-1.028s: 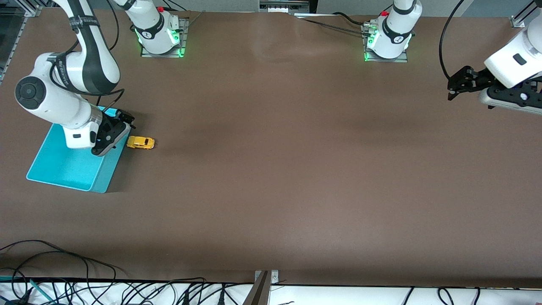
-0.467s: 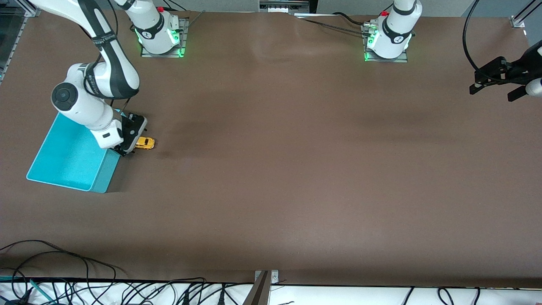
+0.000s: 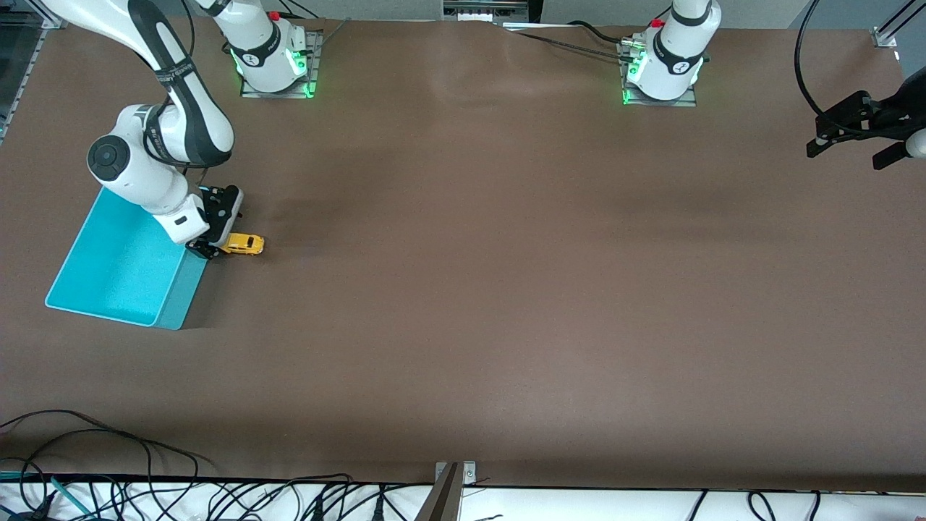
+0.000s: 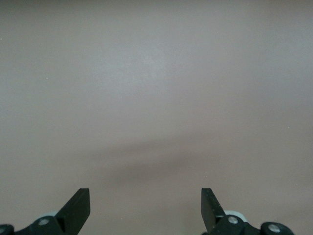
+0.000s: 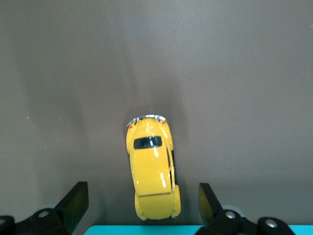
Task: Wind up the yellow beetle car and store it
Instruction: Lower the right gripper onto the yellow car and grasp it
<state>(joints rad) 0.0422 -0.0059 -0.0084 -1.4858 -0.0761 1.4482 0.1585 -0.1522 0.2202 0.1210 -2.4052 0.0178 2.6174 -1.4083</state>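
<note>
My right gripper should lower before closing: its fingers, beside the turquoise rim, would miss above the roof of the yellow beetle car [image 5: 150, 171].
The yellow beetle car [image 3: 244, 244] [image 5: 151, 169] stands on its wheels on the brown table, just beside the turquoise bin [image 3: 108, 271] on the side toward the table's middle. My right gripper [image 3: 210, 248] [image 5: 142, 203] hangs low over the gap between bin and car. It is open, and the car's bin-side end lies between its fingers [image 5: 74, 199] with a gap on each side. My left gripper [image 3: 843, 158] [image 4: 145, 205] waits open at the left arm's end of the table, over bare table with nothing between its fingers.
The bin's turquoise rim [image 5: 186, 230] runs right under the right gripper's fingers. Cables [image 3: 108, 463] lie along the table edge nearest the front camera. The brown tabletop [image 3: 506, 289] stretches wide between the two arms.
The right gripper came off the bin's edge and down toward the car, which now sits between its fingers. The left arm drew back toward its end of the table. The car stayed put.
</note>
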